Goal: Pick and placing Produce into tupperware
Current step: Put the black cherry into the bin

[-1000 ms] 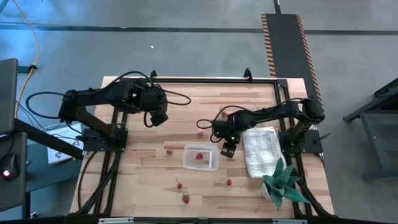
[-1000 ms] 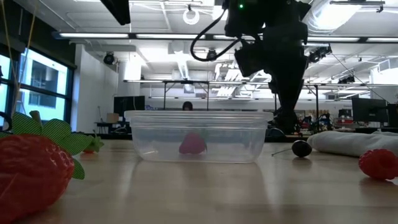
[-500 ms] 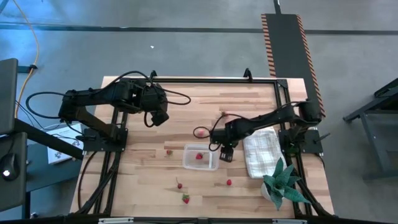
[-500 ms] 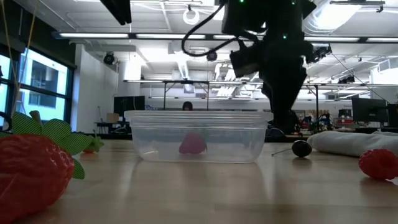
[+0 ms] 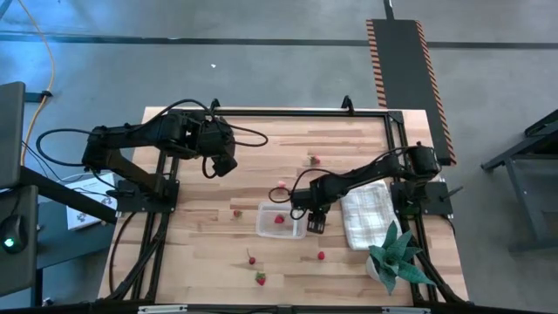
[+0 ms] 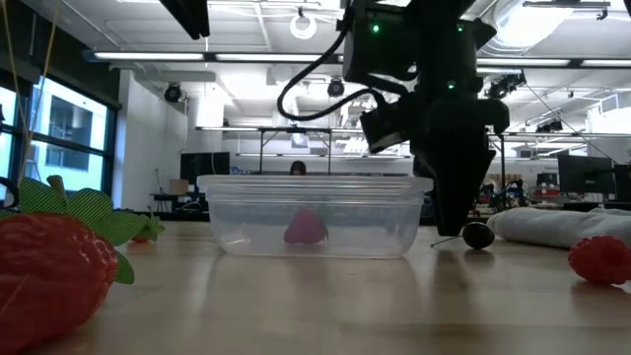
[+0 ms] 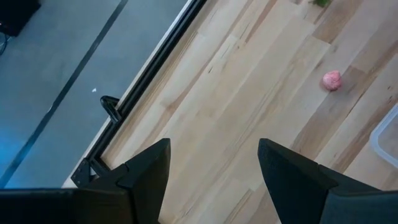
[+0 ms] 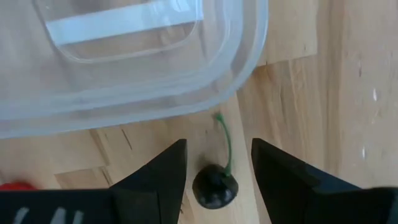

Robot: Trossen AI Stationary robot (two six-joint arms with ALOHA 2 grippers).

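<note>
My right gripper picks up the dark berry (image 8: 215, 186) by its green stem next. Then the berry goes into the clear tupperware (image 8: 124, 56).
The clear tupperware (image 5: 281, 221) sits near the table's middle with one red strawberry (image 5: 278, 220) inside, also visible through its wall (image 6: 306, 229). My right gripper (image 5: 314, 223) points down just right of it, open. Its fingers stand on either side of the dark round berry (image 8: 214, 186), which lies on the table with its green stem (image 8: 222, 146) toward the tupperware rim (image 8: 242, 68). Other strawberries (image 5: 235, 214) (image 5: 321, 255) (image 5: 260, 279) and a pinkish piece (image 5: 281, 185) lie loose on the wood. My left gripper (image 5: 223, 166) waits, open, above the far left part of the table.
A white checked folded cloth (image 5: 364, 212) lies right of my right gripper, and a green spiky plant (image 5: 394, 253) stands at the near right corner. One strawberry (image 5: 312, 160) lies farther back. Black frame rails (image 5: 261, 112) run along the table's edges. A strawberry and a small red fruit lie near left of the tupperware.
My right gripper has moved down and a little toward the near edge and left, coming beside the tupperware's right end, over the dark berry. The fruit and the tupperware have stayed where they were.
</note>
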